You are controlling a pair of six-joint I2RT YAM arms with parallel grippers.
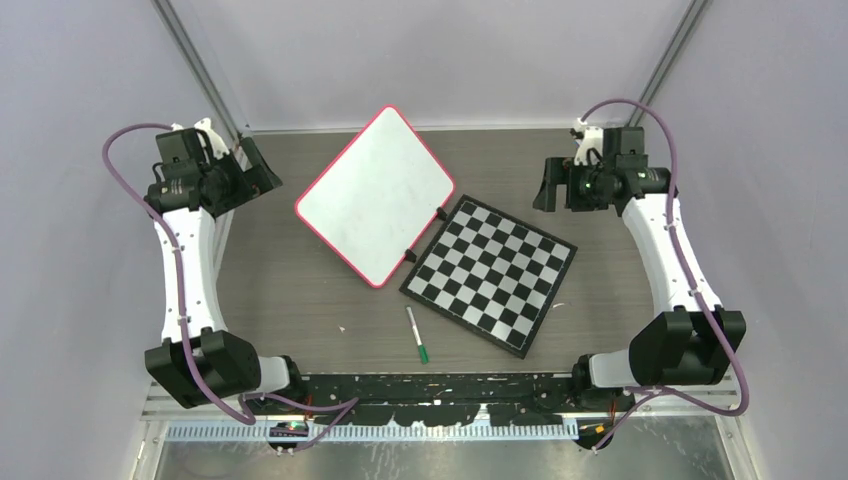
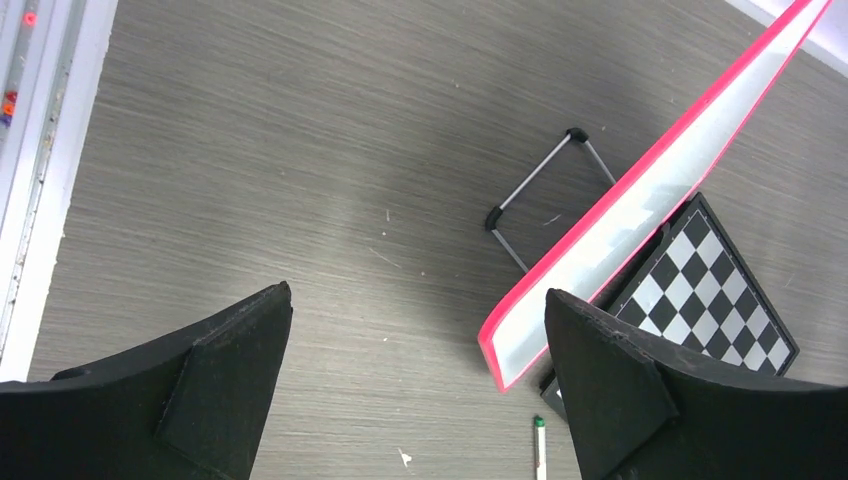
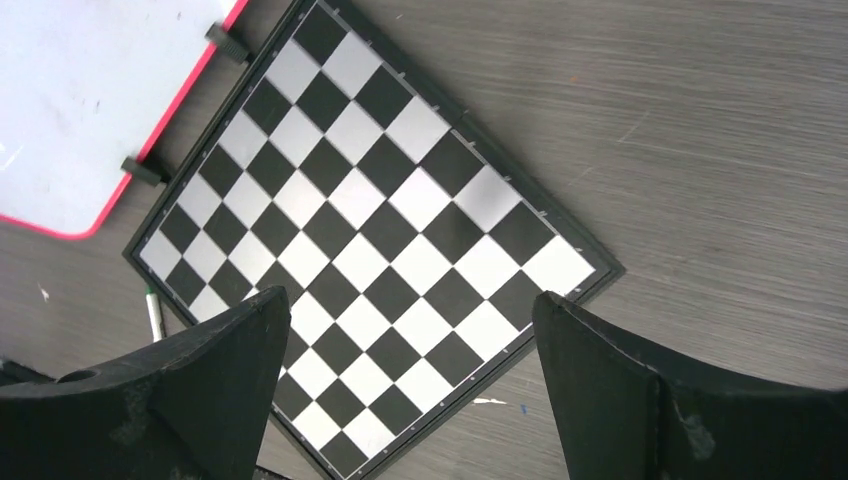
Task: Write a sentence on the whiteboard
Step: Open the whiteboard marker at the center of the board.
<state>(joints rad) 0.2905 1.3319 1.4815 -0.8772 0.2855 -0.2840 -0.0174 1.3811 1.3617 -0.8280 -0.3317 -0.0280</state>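
Observation:
The robot should next pick up the marker to write, with its right gripper on its white body (image 1: 414,328) (image 3: 156,320), so the marker's green cap stays free for the left gripper.
The whiteboard (image 1: 375,195) is white with a pink-red rim and two black clips on its right edge. It stands propped on a wire stand (image 2: 540,200) at the table's middle back, and its face is blank; no sentence shows on it. It also shows in the left wrist view (image 2: 650,200) and the right wrist view (image 3: 90,90). A white marker with a green cap (image 1: 417,335) lies on the table in front of it. My left gripper (image 1: 262,172) is open and empty at the far left. My right gripper (image 1: 545,187) is open and empty at the far right, above the checkered board.
A black-and-white checkered board (image 1: 490,272) lies flat right of the whiteboard, touching its clipped edge. It also shows in the right wrist view (image 3: 370,230). Metal frame posts stand at the back corners. A black rail runs along the near edge.

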